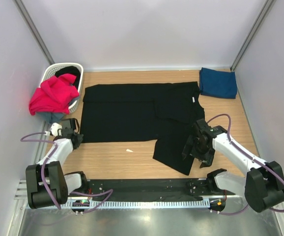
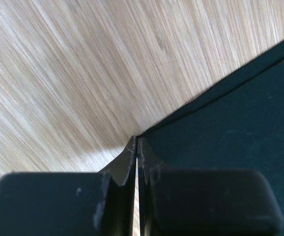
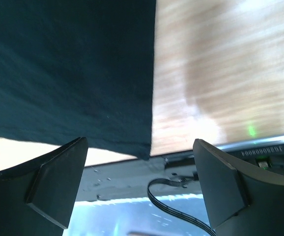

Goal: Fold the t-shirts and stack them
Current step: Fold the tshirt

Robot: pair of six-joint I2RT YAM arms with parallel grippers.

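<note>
The right gripper pinches the black t-shirt's near flap at its corner [image 1: 187, 173] [image 3: 143, 151] next, to fold the t-shirt's near side over its far side.
A large black t-shirt [image 1: 127, 113] lies spread across the wooden table, with one flap [image 1: 174, 150] reaching toward the near right. My left gripper [image 1: 78, 136] sits at its near left corner. In the left wrist view that gripper [image 2: 138, 141] is shut, its tips pinching the corner of the black cloth [image 2: 230, 123]. My right gripper [image 1: 190, 148] hovers at the flap's right edge. In the right wrist view it [image 3: 142, 182] is open, and the flap's corner [image 3: 147, 153] lies between its fingers without touching them. A navy blue t-shirt [image 1: 218, 82] lies folded at the back right. A magenta-red t-shirt [image 1: 53, 93] hangs over the basket.
A white lattice laundry basket [image 1: 78, 69] stands at the back left against the wall, with dark cloth inside. A small white scrap [image 1: 129, 150] lies on the wood near the shirt's front edge. A black rail [image 1: 147, 187] and cables run along the near edge. Walls close in both sides.
</note>
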